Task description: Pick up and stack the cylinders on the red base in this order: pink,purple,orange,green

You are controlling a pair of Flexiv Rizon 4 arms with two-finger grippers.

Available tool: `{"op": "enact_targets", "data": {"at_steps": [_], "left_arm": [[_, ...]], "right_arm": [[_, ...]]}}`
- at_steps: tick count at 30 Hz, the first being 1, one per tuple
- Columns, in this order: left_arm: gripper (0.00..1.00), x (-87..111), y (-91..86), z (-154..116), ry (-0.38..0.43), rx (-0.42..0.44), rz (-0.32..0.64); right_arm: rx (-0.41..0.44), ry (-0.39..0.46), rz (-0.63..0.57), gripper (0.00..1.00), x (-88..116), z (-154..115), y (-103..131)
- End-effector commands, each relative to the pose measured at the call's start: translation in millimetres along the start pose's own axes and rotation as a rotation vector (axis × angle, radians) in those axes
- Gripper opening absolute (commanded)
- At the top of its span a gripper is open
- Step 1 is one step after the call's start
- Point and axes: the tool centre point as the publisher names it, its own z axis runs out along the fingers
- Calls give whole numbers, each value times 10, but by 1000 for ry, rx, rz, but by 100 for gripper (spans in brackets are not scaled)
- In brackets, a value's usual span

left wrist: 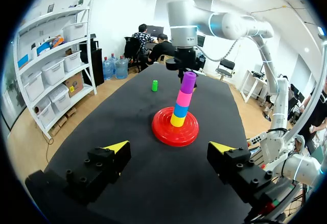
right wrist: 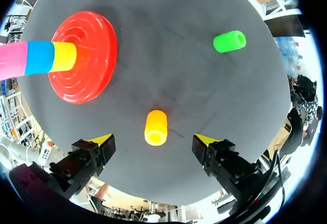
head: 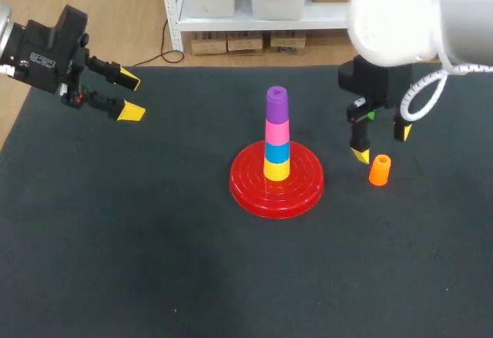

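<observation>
The orange cylinder will be stacked over the purple cylinder (head: 277,104) on the red base. I will next grab the orange cylinder by its top end (head: 382,160) with my right gripper.
The red base (head: 246,192) holds a stack: yellow at the bottom, then blue, pink (head: 277,132) and purple (head: 276,101) on top. An orange cylinder (head: 379,170) stands on the mat to the right of the base. My right gripper (head: 380,144) hangs open just above and behind it. In the right wrist view the orange cylinder (right wrist: 156,127) lies between the spread fingers, untouched, with the green cylinder (right wrist: 229,41) farther ahead. In the head view, only a sliver of the green cylinder (head: 371,115) shows behind the gripper. My left gripper (head: 131,96) is open and empty, raised at the far left.
The dark mat (head: 139,238) covers the whole table. In the left wrist view, the red base (left wrist: 164,132) with its stack lies ahead of my left gripper (left wrist: 168,147). The green cylinder (left wrist: 155,85) and my right arm (left wrist: 186,55) stand beyond it.
</observation>
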Motion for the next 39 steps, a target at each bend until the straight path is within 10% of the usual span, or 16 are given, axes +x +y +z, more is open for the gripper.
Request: {"op": "enact_targets", "data": {"at_steps": [1, 33, 39], "left_arm": [[100, 13, -3, 0, -4, -2, 2], [100, 13, -3, 0, -4, -2, 2], [100, 13, -3, 0, -4, -2, 2]], "right_arm": [[8, -199, 2, 100, 63, 11, 27], [-26, -220, 45, 100, 55, 185, 59], [-26, -213, 50, 53, 45, 209, 36]]}}
